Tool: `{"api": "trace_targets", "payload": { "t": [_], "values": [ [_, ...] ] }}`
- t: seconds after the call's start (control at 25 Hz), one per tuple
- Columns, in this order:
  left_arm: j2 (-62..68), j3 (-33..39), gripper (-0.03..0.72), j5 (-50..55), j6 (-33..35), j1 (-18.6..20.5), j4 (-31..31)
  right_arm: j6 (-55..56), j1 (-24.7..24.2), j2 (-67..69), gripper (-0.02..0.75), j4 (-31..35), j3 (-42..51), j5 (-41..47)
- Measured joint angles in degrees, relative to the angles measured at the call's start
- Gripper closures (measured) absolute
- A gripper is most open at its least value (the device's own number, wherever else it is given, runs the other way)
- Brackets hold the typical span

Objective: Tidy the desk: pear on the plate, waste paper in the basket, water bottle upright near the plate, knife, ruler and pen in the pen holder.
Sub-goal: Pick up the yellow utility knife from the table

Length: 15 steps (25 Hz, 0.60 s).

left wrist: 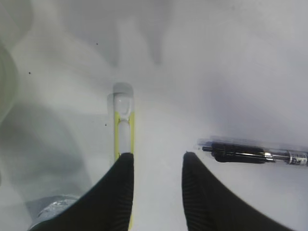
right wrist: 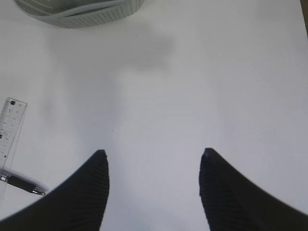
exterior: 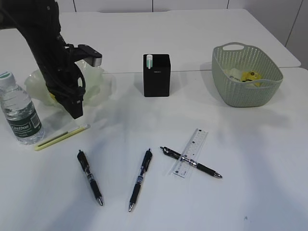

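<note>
The yellow knife needs to be tidied into the pen holder (exterior: 156,76). My left gripper should grab the knife by its handle (exterior: 57,139) next.
My left gripper (exterior: 76,111) (left wrist: 154,156) is open and empty, hovering over the table just above the yellow-green knife (exterior: 62,136) (left wrist: 123,120), whose near end runs under the left jaw. The water bottle (exterior: 19,111) stands upright at the far left. The pale green plate (exterior: 98,77) lies behind the arm, with a bit of yellow pear (exterior: 50,97) showing. The black pen holder (exterior: 156,76) holds one white-green item. Three black pens (exterior: 90,178) (exterior: 141,179) (exterior: 191,162) lie in front, the right one across the clear ruler (exterior: 191,152) (right wrist: 9,125). My right gripper (right wrist: 153,154) is open over bare table.
The green basket (exterior: 248,74) (right wrist: 82,9) at the back right holds yellow and white waste paper (exterior: 248,76). A pen (left wrist: 255,153) lies right of the left jaws. The table's far edge runs behind the pen holder, with a second table beyond.
</note>
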Motion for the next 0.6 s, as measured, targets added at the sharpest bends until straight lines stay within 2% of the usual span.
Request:
{"api": "trace_targets", "payload": {
  "t": [0.24, 0.6],
  "values": [
    [0.37, 0.0, 0.451, 0.0, 0.0, 0.11, 1.89, -0.14, 0.0, 0.0, 0.265, 1.17, 0.0, 0.0],
    [1.6, 0.0, 0.451, -0.11, 0.23, 2.81, 1.46, -0.4, 0.0, 0.0, 0.265, 2.19, 0.0, 0.0]
  ]
}}
